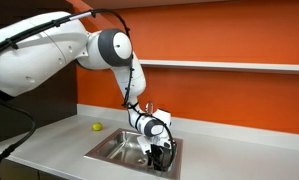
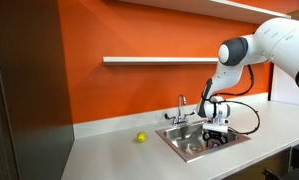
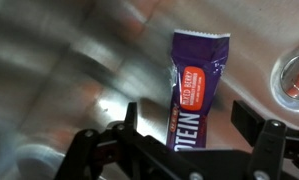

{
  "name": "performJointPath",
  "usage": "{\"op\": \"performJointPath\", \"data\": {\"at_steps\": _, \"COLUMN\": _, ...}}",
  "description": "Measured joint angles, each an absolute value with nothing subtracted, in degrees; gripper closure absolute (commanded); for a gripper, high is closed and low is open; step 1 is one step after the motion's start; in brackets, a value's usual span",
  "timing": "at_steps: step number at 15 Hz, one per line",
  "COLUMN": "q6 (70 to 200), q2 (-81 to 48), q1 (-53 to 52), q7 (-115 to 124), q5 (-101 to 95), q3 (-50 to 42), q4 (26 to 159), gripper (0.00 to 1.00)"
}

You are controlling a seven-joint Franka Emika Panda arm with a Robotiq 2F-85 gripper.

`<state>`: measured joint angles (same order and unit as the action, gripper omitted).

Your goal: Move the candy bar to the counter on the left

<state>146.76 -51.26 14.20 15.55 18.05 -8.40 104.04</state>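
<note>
My gripper will close on the candy bar now, as my fingers are level with its sides beside the red label in the wrist view.
The candy bar (image 3: 194, 85) is a thin oblong bar in a purple wrapper with a red label. It lies flat on the steel floor of the sink basin (image 3: 79, 60) in the wrist view. My gripper (image 3: 185, 116) is open, with one finger on each side of the bar's near end, not closed on it. In both exterior views the gripper (image 1: 159, 152) (image 2: 216, 133) is lowered into the sink, and the bar is hidden there. The pale grey counter (image 1: 59, 145) (image 2: 119, 158) lies around the sink.
A small yellow-green lemon (image 1: 97, 126) (image 2: 140, 137) sits on the counter near the orange wall. A faucet (image 2: 182, 106) stands behind the sink. The drain (image 3: 294, 78) is just beside the bar. A shelf (image 2: 154, 60) runs along the wall.
</note>
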Motion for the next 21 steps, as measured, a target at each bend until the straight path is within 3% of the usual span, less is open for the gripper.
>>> {"op": "performJointPath", "data": {"at_steps": 6, "q6": 146.4, "q2": -51.6, "q1": 14.2, "q7": 15.5, "q5": 18.0, "q3": -8.4, "q4": 103.3, "gripper": 0.82}}
{"op": "performJointPath", "data": {"at_steps": 8, "q6": 146.1, "q2": -51.7, "q1": 14.2, "q7": 15.5, "q5": 18.0, "q3": -8.4, "q4": 102.9, "gripper": 0.92}}
{"op": "performJointPath", "data": {"at_steps": 21, "q6": 142.7, "q2": -52.0, "q1": 13.8, "q7": 15.5, "q5": 17.5, "q3": -8.7, "q4": 99.8, "gripper": 0.93}}
